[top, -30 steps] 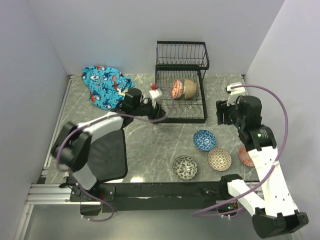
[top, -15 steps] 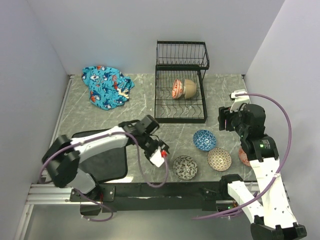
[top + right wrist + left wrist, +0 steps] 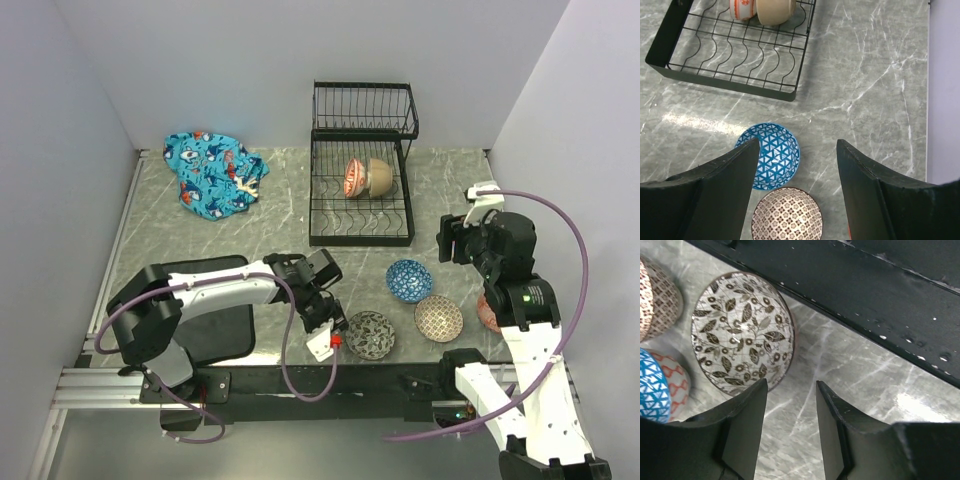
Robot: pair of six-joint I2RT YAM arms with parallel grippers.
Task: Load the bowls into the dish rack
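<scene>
My left gripper's fingers are apart beside the black-and-white bowl (image 3: 370, 334). The black-and-white bowl would stay on the tabletop if I lifted my left gripper now.
The black wire dish rack (image 3: 360, 225) stands at the back centre. A red-orange floral bowl (image 3: 354, 178) and a cream-white bowl (image 3: 379, 175) stand on edge in its lower tier. On the table lie the blue bowl (image 3: 409, 280), the brown dotted bowl (image 3: 438, 318) and the black-and-white bowl (image 3: 370, 334). The salmon-orange bowl (image 3: 488, 313) is partly hidden by my right arm. My left gripper (image 3: 335, 338) is open and empty, low beside the black-and-white bowl (image 3: 742, 335). My right gripper (image 3: 797, 145) is open and empty, high above the blue bowl (image 3: 771, 160).
A blue patterned cloth (image 3: 213, 172) lies at the back left. A black mat (image 3: 215, 310) lies front left under my left arm. A black frame rail (image 3: 330, 380) runs along the near edge, close to my left gripper. Walls close in the sides.
My left arm has swung from the rack's left side down to the front, next to the black-and-white bowl. My right arm has shifted slightly right.
</scene>
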